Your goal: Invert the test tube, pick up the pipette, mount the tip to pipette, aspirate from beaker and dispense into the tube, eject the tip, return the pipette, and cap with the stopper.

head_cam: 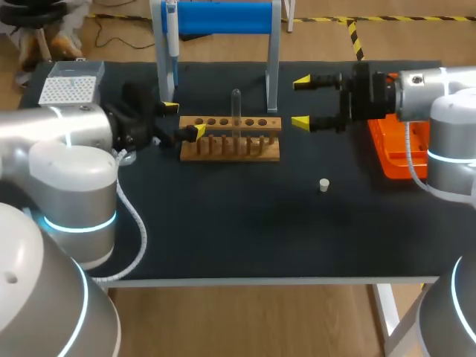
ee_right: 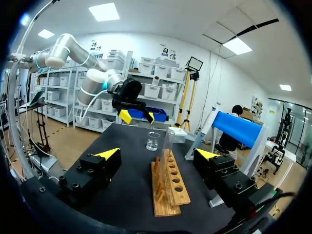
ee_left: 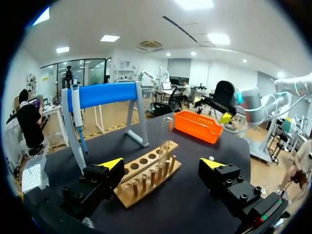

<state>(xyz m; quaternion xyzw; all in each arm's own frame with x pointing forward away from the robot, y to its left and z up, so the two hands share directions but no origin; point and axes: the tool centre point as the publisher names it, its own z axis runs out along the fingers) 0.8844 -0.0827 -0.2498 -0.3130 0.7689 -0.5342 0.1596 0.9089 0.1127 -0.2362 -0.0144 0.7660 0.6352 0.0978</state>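
My right gripper grabs the test tube by its exposed upper end [head_cam: 236,102] [ee_right: 169,140] next, since the test tube's lower length sits over a peg of the wooden rack.
A clear test tube [head_cam: 236,110] stands upright in the wooden rack [head_cam: 230,145] at mid-table, its rounded end seemingly up. My left gripper [head_cam: 184,120] is open at the rack's left end; in its own view the gripper [ee_left: 161,163] frames rack [ee_left: 146,175] and tube [ee_left: 167,139]. My right gripper [head_cam: 300,102] is open just right of the rack, and in its view the gripper [ee_right: 157,154] faces the tube [ee_right: 169,146] and the beaker [ee_right: 153,140] beyond. The pipette [head_cam: 172,33] hangs on the blue stand [head_cam: 223,18]. A white stopper [head_cam: 324,184] lies in front.
A tip box [head_cam: 68,85] sits at the back left and an orange tray [head_cam: 398,149] at the right, under my right arm. The stand's legs rise right behind the rack. Bare black mat lies in front of the rack.
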